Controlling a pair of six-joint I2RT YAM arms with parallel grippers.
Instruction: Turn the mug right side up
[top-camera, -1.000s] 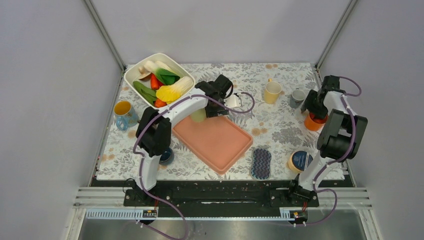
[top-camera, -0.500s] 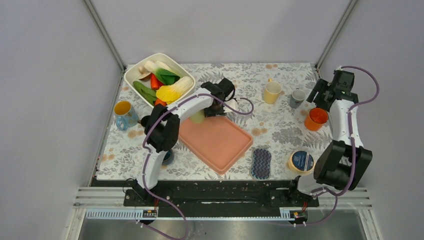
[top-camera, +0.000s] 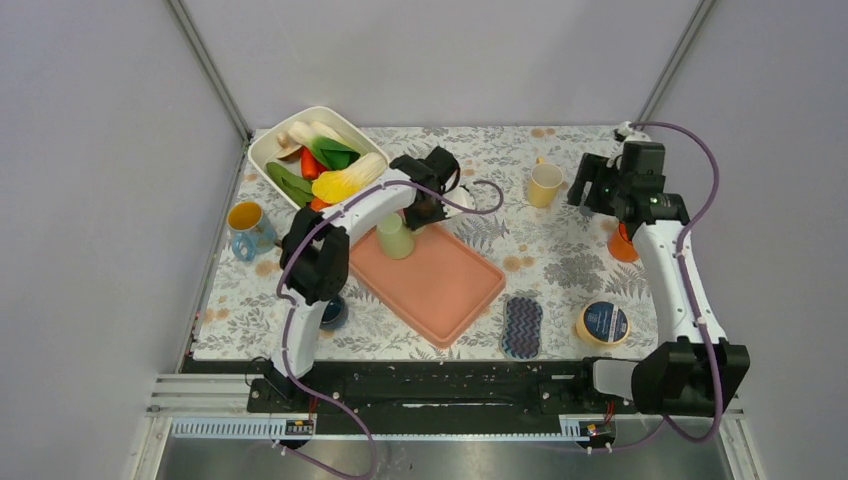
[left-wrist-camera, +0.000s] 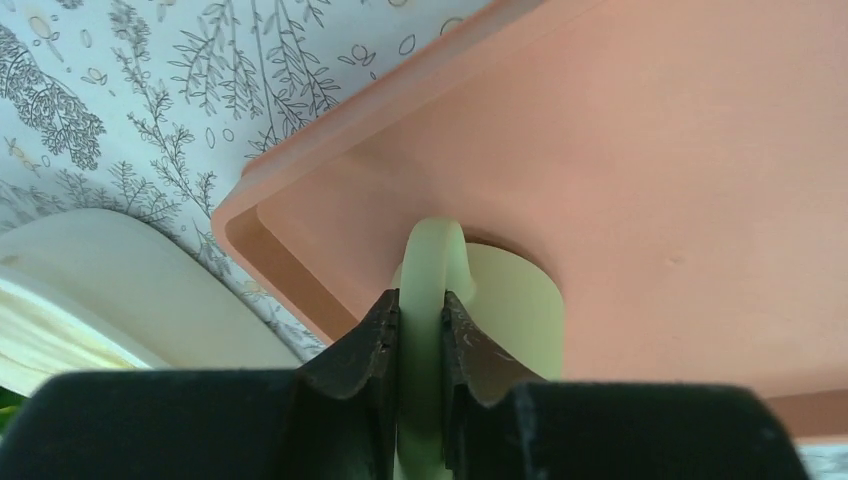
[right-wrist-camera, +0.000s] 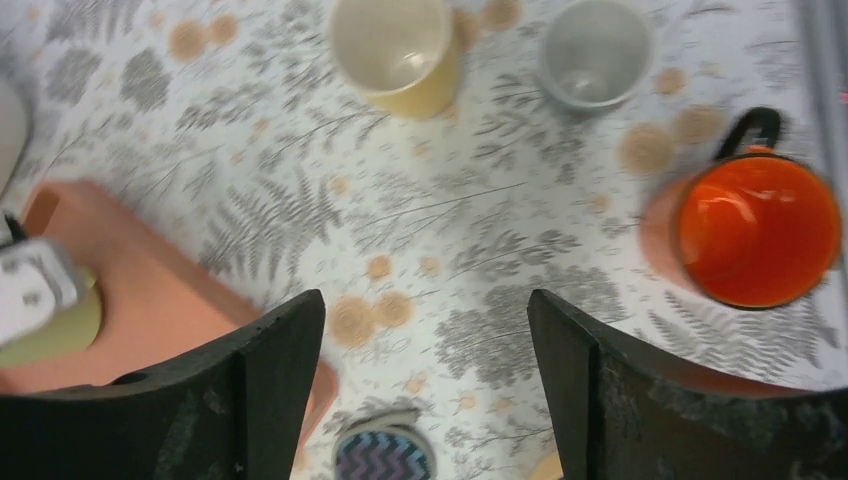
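Note:
The robot's left gripper is on the handle of the pale green mug, so to set the mug upright, the right gripper next needs to grab it by its rim (top-camera: 399, 254) (right-wrist-camera: 88, 338).
A pale green mug (top-camera: 396, 237) stands upside down on the back left corner of the pink tray (top-camera: 440, 290). My left gripper (top-camera: 424, 207) reaches it from behind and is shut on its handle (left-wrist-camera: 432, 270); the mug's body (left-wrist-camera: 515, 305) shows just past the black fingers (left-wrist-camera: 372, 340). My right gripper (top-camera: 592, 186) hangs open in the air over the back right of the table, with nothing between its fingers (right-wrist-camera: 275, 350).
An orange mug (right-wrist-camera: 757, 230), a yellow mug (right-wrist-camera: 400, 50) and a grey cup (right-wrist-camera: 595, 50) stand upright at the back right. A white bowl (top-camera: 262, 148) of vegetables sits back left, beside a blue-and-yellow mug (top-camera: 247, 228). A zigzag sponge (top-camera: 521, 326) and tape roll (top-camera: 601, 322) lie near the front.
My left gripper has shut on the green mug's handle, and the mug now sits further onto the tray. My right arm has risen away from the orange mug, swung left and opened wider.

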